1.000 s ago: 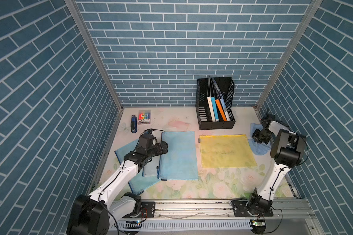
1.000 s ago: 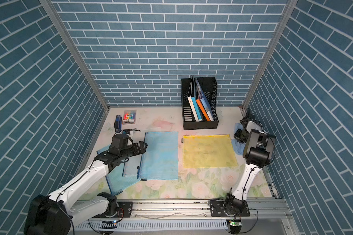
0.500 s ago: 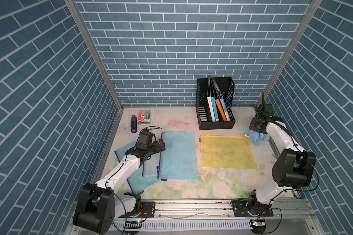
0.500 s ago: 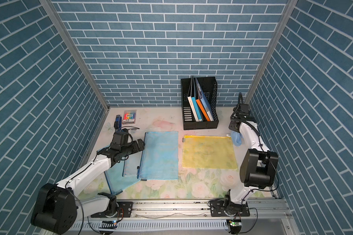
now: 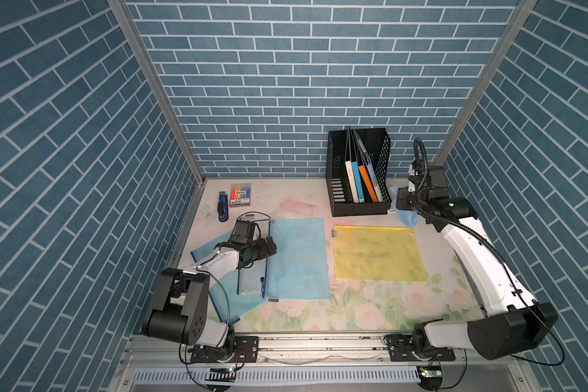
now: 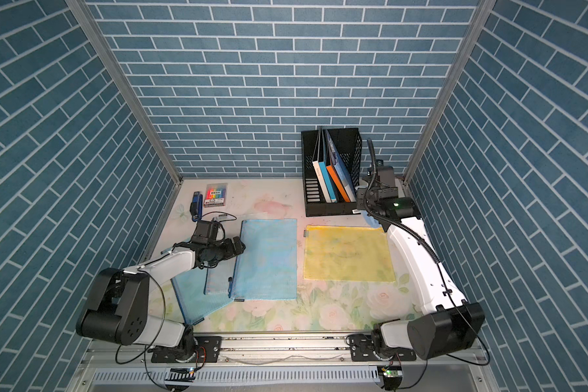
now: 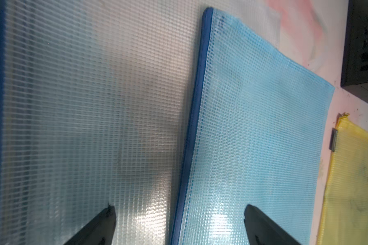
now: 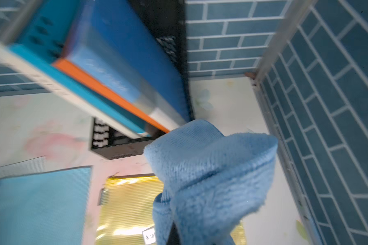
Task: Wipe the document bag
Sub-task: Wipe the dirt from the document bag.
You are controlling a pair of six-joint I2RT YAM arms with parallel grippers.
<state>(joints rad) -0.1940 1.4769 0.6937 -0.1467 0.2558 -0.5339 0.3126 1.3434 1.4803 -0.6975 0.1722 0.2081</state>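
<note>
My left gripper is to pinch the light blue document bag point(image 5: 297, 259) by its zipper edge next, which leaves the bag's side open for the cloth to wipe.
A yellow mesh document bag point(image 5: 377, 253) point(image 6: 347, 253) lies flat right of centre, with dark smudges on it. To its left lies a light blue document bag point(image 5: 297, 259) point(image 7: 253, 127). My right gripper point(image 5: 401, 203) hangs above the table beside the file rack, behind the yellow bag's far right corner, shut on a blue cloth point(image 8: 210, 169) point(image 5: 408, 219) that droops over its fingers. My left gripper point(image 5: 270, 246) point(image 7: 179, 209) is open, low over the blue bag's left zipper edge, with nothing between its fingers.
A black file rack point(image 5: 357, 169) with books stands at the back. A pen pack point(image 5: 241, 196) and a dark blue stapler point(image 5: 222, 210) lie back left. A small clear mesh pouch point(image 5: 250, 281) and another blue bag point(image 5: 218, 258) lie under my left arm. Brick walls stand close on three sides.
My right arm lifted the blue cloth off the table at the right edge and swung it back toward the file rack. The left gripper has come down closer to the table.
</note>
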